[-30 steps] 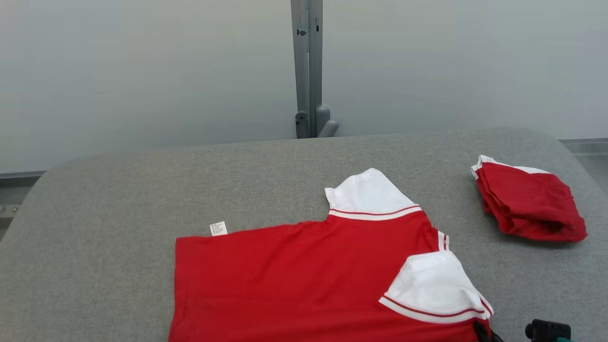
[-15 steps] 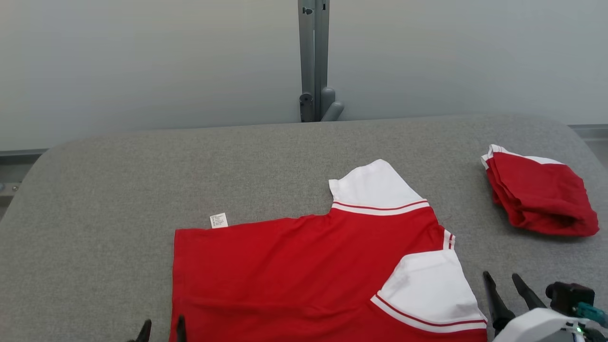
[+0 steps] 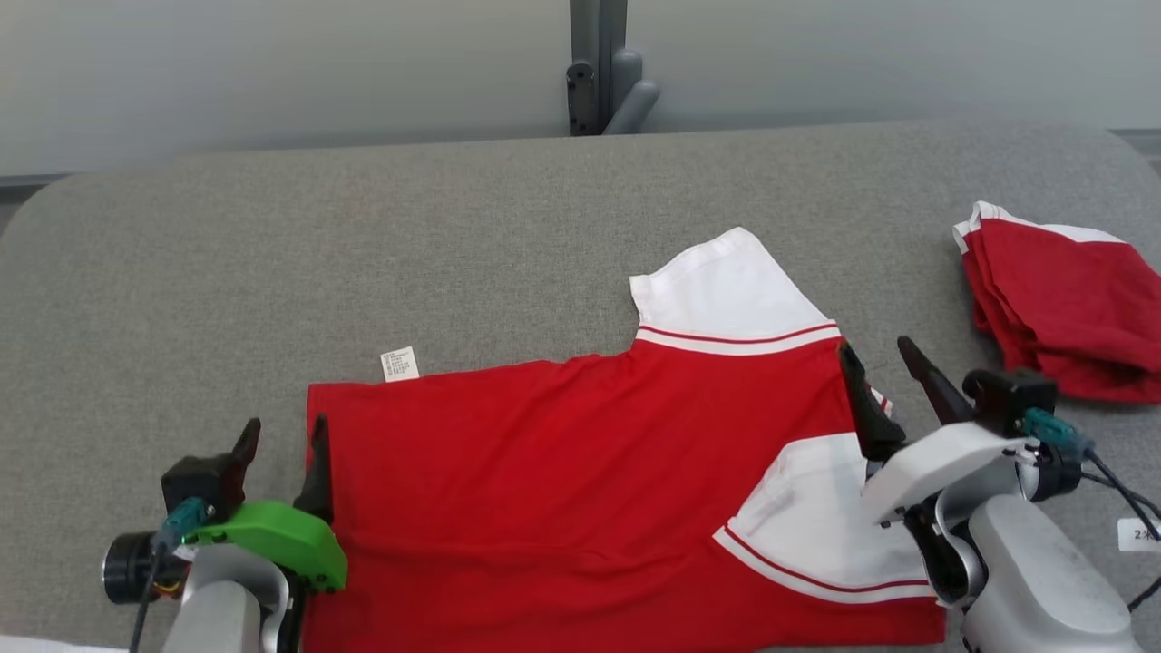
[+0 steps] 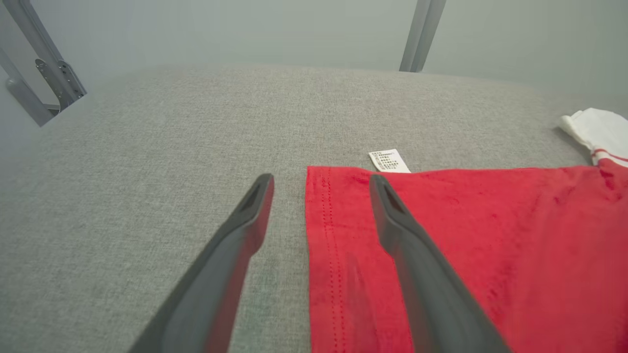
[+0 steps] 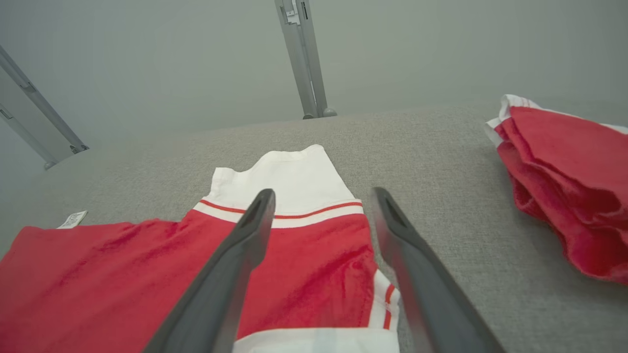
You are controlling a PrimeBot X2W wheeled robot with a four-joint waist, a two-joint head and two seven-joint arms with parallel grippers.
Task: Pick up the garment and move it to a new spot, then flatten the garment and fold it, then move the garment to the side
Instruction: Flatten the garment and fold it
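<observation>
The shirt's body (image 3: 522,468) is spread flat on the tabletop. I should next pinch the shirt with my left gripper by its red hem corner (image 3: 318,395) near the label.
The garment (image 3: 562,472) is a red shirt with white sleeves, lying flat on the grey table (image 3: 272,254), a white label (image 3: 399,364) at its far left corner. My left gripper (image 3: 285,426) is open and straddles the shirt's left hem: one finger is over the red cloth (image 4: 490,235), the other over bare table, as the left wrist view (image 4: 320,179) shows. Over the shirt's right side, between the two white sleeves, my right gripper (image 3: 875,349) is open. The right wrist view (image 5: 324,192) has one finger above the red cloth (image 5: 122,274) and the other above bare table, holding nothing.
A second red and white garment (image 3: 1061,299) lies folded in a heap at the table's right end, also in the right wrist view (image 5: 564,181). A grey metal post (image 3: 594,63) stands behind the table's far edge. Bare grey table lies to the left and beyond the shirt.
The head camera has tilted down. Both grippers have opened and risen into view, the left at the shirt's left hem, the right at its right side. The shirt lies where it did.
</observation>
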